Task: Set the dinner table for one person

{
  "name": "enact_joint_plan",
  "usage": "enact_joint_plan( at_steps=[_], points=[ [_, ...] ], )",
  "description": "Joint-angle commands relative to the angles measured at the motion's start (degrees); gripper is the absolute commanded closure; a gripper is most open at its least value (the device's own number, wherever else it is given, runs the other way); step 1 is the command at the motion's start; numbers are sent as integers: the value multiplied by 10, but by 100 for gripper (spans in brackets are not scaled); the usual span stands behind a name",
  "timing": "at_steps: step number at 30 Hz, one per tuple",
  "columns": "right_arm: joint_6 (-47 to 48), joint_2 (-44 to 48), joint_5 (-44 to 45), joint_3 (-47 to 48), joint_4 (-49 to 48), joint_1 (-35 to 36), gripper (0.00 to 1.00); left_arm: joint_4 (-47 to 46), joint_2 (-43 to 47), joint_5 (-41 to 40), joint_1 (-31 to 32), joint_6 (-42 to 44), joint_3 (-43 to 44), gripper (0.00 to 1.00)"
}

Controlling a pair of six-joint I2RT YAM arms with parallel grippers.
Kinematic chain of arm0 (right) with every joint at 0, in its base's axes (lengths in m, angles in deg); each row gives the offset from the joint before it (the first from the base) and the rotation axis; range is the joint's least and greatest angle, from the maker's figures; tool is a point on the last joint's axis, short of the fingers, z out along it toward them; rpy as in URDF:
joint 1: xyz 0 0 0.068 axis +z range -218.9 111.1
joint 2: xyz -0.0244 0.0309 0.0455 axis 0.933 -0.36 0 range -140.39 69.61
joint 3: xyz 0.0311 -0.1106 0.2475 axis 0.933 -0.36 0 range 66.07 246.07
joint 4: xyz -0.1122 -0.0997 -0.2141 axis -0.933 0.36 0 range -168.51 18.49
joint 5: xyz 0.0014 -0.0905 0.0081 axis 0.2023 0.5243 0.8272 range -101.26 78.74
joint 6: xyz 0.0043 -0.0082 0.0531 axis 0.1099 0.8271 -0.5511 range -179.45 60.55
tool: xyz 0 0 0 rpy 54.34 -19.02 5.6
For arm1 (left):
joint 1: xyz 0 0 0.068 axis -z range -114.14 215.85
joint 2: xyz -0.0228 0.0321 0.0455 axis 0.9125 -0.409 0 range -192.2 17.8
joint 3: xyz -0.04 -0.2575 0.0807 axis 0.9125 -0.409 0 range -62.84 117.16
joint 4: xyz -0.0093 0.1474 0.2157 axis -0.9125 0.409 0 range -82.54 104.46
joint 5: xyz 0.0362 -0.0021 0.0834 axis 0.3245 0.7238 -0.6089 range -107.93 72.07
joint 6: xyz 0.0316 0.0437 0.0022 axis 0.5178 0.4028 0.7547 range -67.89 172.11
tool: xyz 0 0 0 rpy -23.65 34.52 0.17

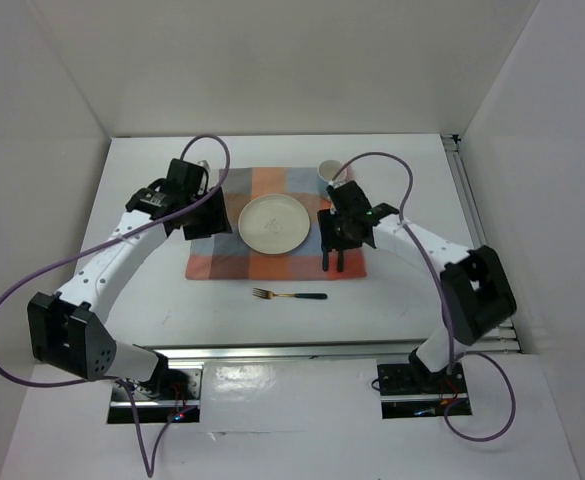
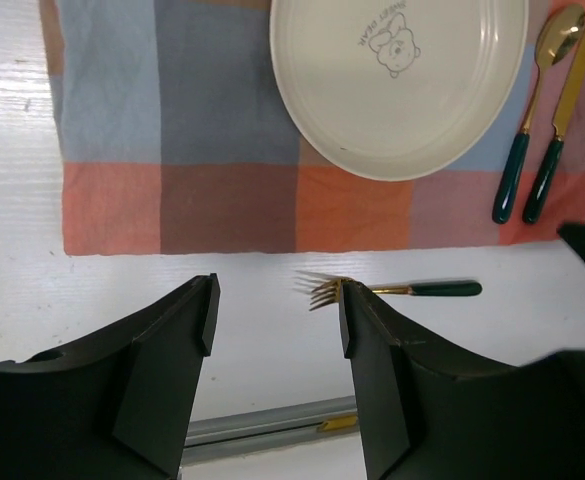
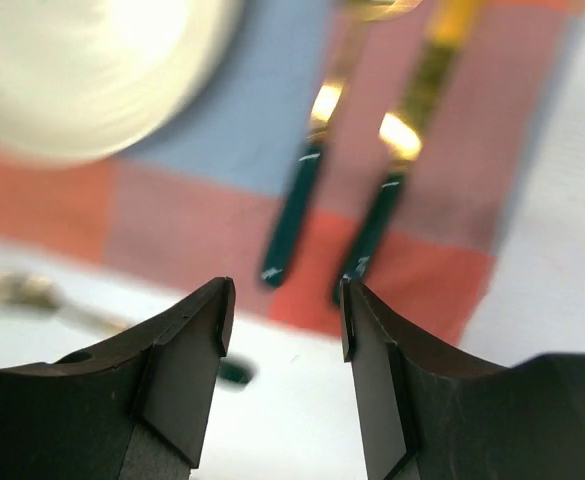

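Observation:
My right gripper grabs the gold fork by its dark green handle (image 1: 311, 296) next, so the fork's teeth stay free to rest on the mat (image 1: 222, 255).
The white dinner table (image 1: 422, 290) carries a checked cloth mat (image 1: 222, 255). A cream plate (image 1: 272, 223) sits in the mat's middle. A gold spoon (image 2: 540, 100) and a gold knife (image 2: 570, 95), both green-handled, lie side by side on the mat right of the plate. A matching fork (image 1: 290, 295) lies on the bare table just in front of the mat. My left gripper (image 1: 210, 215) hovers over the mat's left side, open and empty. My right gripper (image 1: 335, 262) is open and empty just above the spoon (image 3: 307, 190) and knife (image 3: 392, 180) handles.
A white cup (image 1: 328, 172) stands at the mat's far right corner, behind the right wrist. A metal rail (image 1: 312, 350) runs along the near edge and another (image 1: 467, 190) along the right edge. White walls enclose the table.

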Motion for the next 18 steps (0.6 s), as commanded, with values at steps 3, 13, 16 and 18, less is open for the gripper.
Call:
enact_joint_plan(
  at_steps=[3,13,16,18],
  points=[
    [111,69,-109,-41,-38,77,38,-1,31,-64,2,-24,29,32],
    [176,-45,-107,-20,-4,174,29,9,38,-70,2,-17,58,32],
    [184,-70,-97,-8,2,186,33,9,32,-70,2,-17,58,32],
    [190,-87,-97,-8,2,191,34,9,32,-76,2,-12,58,32]
  ],
)
